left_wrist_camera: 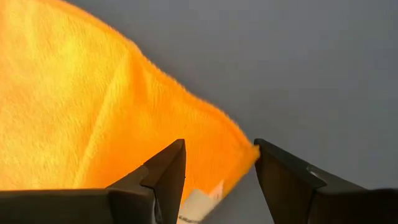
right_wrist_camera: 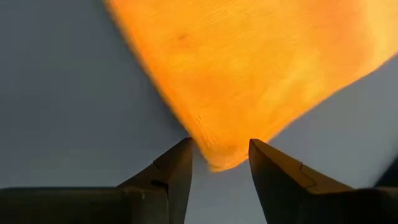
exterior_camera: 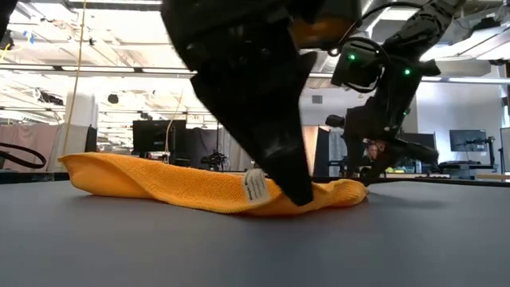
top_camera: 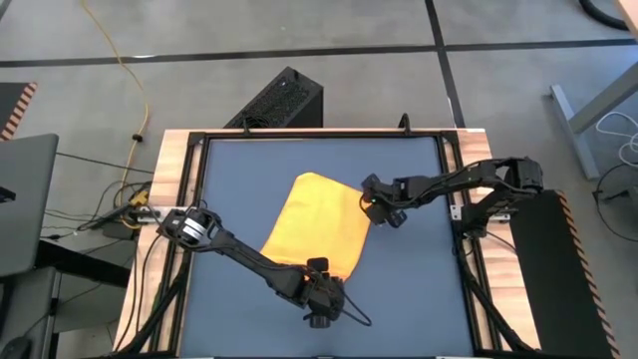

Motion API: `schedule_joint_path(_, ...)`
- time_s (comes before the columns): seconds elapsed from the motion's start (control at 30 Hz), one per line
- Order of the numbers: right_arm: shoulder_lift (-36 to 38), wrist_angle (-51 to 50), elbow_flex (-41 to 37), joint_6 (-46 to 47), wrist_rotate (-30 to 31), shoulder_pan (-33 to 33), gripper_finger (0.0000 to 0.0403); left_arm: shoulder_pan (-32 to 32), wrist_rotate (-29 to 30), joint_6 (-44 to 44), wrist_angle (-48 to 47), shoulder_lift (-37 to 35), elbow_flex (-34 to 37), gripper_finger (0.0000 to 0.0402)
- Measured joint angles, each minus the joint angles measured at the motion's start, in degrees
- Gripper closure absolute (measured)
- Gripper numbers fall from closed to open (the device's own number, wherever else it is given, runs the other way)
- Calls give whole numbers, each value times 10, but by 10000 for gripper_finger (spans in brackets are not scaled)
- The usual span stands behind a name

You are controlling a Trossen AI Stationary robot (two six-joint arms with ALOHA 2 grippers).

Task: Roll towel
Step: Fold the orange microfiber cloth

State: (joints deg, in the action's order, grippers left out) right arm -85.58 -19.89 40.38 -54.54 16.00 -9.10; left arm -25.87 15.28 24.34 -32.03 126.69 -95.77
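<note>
The towel is next for my left gripper, which will grip it by its corner with the small white tag point(left_wrist_camera: 214, 180) to fold the towel over.
The yellow-orange towel point(top_camera: 317, 231) lies spread slantwise on the dark blue tabletop point(top_camera: 419, 284), slightly humped along its length point(exterior_camera: 143, 179). My left gripper point(left_wrist_camera: 219, 171) is open at the towel's near right corner, pointing steeply down. Its fingers stand on either side of that corner, where the small white tag point(exterior_camera: 255, 187) sits. My right gripper point(right_wrist_camera: 221, 163) is also open, at the towel's far right corner point(top_camera: 367, 204), with that corner's tip between its fingers. My left gripper's fingers straddle the tag corner point(left_wrist_camera: 239, 146) from above. In the low view one fingertip point(exterior_camera: 299, 195) reaches down to the cloth beside the tag, but I cannot tell whether it touches. My right gripper's fingers flank the far right corner point(right_wrist_camera: 217, 158); I cannot tell whether they touch it.
A black frame point(top_camera: 169, 199) borders the tabletop. A black box point(top_camera: 281, 100) stands on the floor beyond the far edge, and cables point(top_camera: 130, 204) lie at the left. Bare blue tabletop shows to the right of and nearer than the towel.
</note>
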Motion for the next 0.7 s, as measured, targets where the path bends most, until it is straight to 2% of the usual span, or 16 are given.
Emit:
schedule_joint_path(0.17,1,33,-24,-18,-55,-23,246,0,-15,7,2,0,1,245)
schedule_joint_path(0.4,2,38,-44,-1,-63,-45,316,1,-15,-7,96,0,17,302)
schedule_joint_path(0.6,2,34,-45,0,-63,-44,383,3,-15,15,59,0,20,338)
schedule_joint_path(0.7,1,34,-45,1,-63,-44,392,3,-14,18,48,0,20,363)
